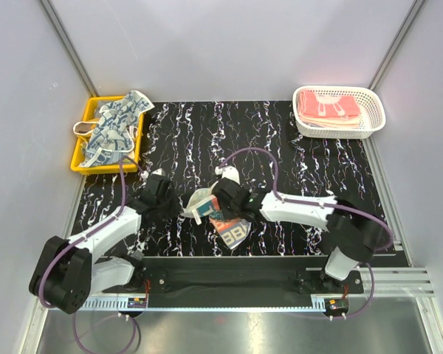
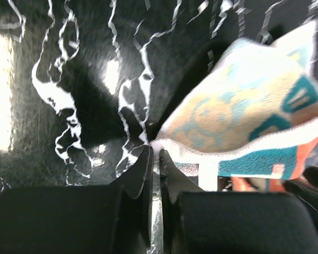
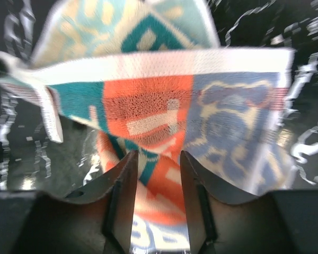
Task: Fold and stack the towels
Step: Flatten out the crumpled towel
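My right gripper takes hold of the cream towel's free corner (image 3: 284, 59) next, along the white hem my left gripper holds, to spread the towel out flat.
A cream towel with red and teal letter blocks (image 1: 225, 230) lies bunched and partly lifted at the near middle of the black marbled table. My left gripper (image 1: 180, 211) is shut on its white corner hem (image 2: 160, 142), and the towel (image 2: 249, 106) fans out to the right in the left wrist view. My right gripper (image 1: 213, 206) sits over the same towel, its jaws open. In the right wrist view the towel (image 3: 148, 100) hangs in front of the gripper (image 3: 156, 159), and its folds show through the gap.
A yellow tray (image 1: 80, 158) at the back left holds crumpled blue-white patterned towels (image 1: 118, 122). A white lattice basket (image 1: 374, 112) at the back right holds folded pink towels (image 1: 327, 109). Grey walls close in both sides.
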Robot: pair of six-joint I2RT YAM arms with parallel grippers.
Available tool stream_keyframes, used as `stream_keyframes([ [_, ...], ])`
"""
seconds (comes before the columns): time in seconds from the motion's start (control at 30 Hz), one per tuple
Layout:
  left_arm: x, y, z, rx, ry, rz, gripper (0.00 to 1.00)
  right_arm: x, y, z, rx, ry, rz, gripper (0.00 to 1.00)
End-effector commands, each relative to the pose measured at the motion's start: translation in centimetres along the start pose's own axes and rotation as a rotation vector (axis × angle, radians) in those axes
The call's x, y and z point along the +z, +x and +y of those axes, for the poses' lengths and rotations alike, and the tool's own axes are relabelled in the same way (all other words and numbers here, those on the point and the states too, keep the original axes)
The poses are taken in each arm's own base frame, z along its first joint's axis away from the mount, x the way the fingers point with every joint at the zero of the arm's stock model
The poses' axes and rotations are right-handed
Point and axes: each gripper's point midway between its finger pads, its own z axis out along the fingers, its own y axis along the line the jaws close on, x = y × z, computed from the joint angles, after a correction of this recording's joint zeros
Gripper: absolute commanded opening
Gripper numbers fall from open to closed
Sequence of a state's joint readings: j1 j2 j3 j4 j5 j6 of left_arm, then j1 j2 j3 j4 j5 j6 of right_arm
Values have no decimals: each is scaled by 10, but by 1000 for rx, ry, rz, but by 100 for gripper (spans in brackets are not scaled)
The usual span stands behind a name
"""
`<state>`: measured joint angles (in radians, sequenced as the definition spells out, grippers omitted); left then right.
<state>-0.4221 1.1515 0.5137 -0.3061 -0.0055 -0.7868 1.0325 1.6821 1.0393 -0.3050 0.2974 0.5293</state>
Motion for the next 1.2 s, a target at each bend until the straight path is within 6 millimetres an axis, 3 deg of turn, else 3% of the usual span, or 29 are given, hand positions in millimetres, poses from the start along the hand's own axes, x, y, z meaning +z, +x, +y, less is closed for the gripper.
stream_keyframes([
  [0.0,-6,-23,-14,-5,48,-98,0,-47,-53,-8,61,18,-172,45],
  [0.03,-7,-23,-14,-1,48,-98,0,-59,-62,-11,67,16,-206,47],
  [0.17,-9,-23,-14,10,54,-98,0,-67,-73,-32,83,33,-221,51],
  [0.23,-10,-24,-15,13,58,-101,0,-53,-77,-54,116,46,-189,51],
  [0.27,-10,-24,-15,15,58,-101,0,-49,-79,-46,128,-33,-169,51],
  [0.3,-9,-24,-16,16,61,-100,0,-40,-83,-62,148,-33,-158,51],
  [0.37,-9,-23,-16,18,64,-99,0,-29,-84,-59,138,-100,-139,51],
  [0.5,-10,-24,-17,20,69,-101,0,-11,-89,-73,170,-135,-133,56],
  [0.77,-12,-25,-22,32,82,-97,0,23,-72,-62,204,-252,-51,57],
  [1.17,-14,-27,-25,39,91,-98,0,39,-61,-68,248,-268,-16,57],
])
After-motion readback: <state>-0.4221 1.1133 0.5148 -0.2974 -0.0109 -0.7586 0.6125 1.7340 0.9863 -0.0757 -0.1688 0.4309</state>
